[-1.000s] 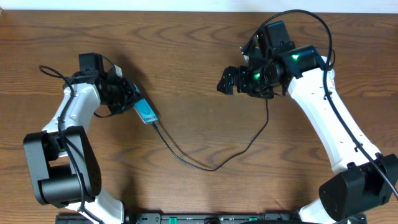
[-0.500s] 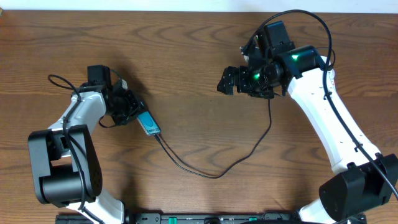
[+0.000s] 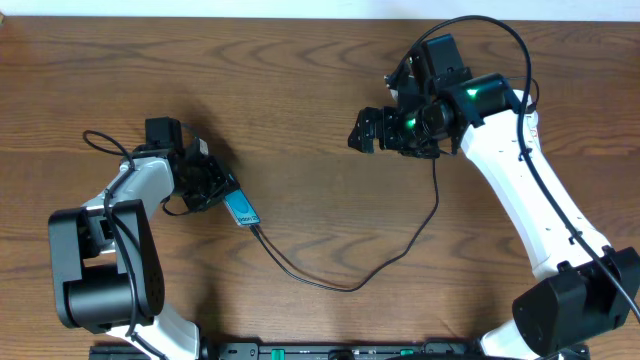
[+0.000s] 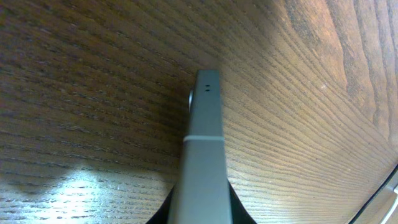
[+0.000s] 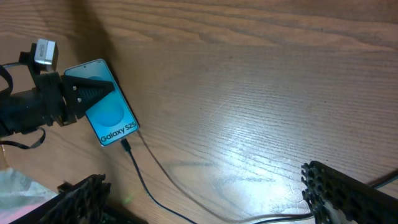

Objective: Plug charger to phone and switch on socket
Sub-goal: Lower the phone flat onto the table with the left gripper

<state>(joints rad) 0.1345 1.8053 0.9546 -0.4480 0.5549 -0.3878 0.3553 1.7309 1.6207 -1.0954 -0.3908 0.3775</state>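
Observation:
The phone's lower long edge touches the tabletop below my fingers, so it is time for my left gripper to let go of the phone.
The phone [image 3: 240, 208], with its blue screen and "Galaxy S25" band, is held in my left gripper [image 3: 214, 186], which is shut on its upper end. The right wrist view shows the phone [image 5: 107, 113] held just above the table. The left wrist view shows only its grey edge [image 4: 203, 130] between the jaws [image 4: 200, 208]. The charger cable [image 3: 340, 286] has its plug tip [image 5: 126, 147] at the phone's lower end and loops across the table towards my right arm. My right gripper [image 3: 368, 131] is open and empty above the table, and its fingers [image 5: 205, 199] are spread wide. The socket is out of view.
The brown wooden table [image 3: 300, 90] ends at a pale edge along the back. Both arm bases stand at the front edge. A loose black wire [image 3: 100, 140] loops beside my left arm.
My left gripper has moved the phone down towards the front of the table, and the cable's loop has shifted with it. The right arm has not moved.

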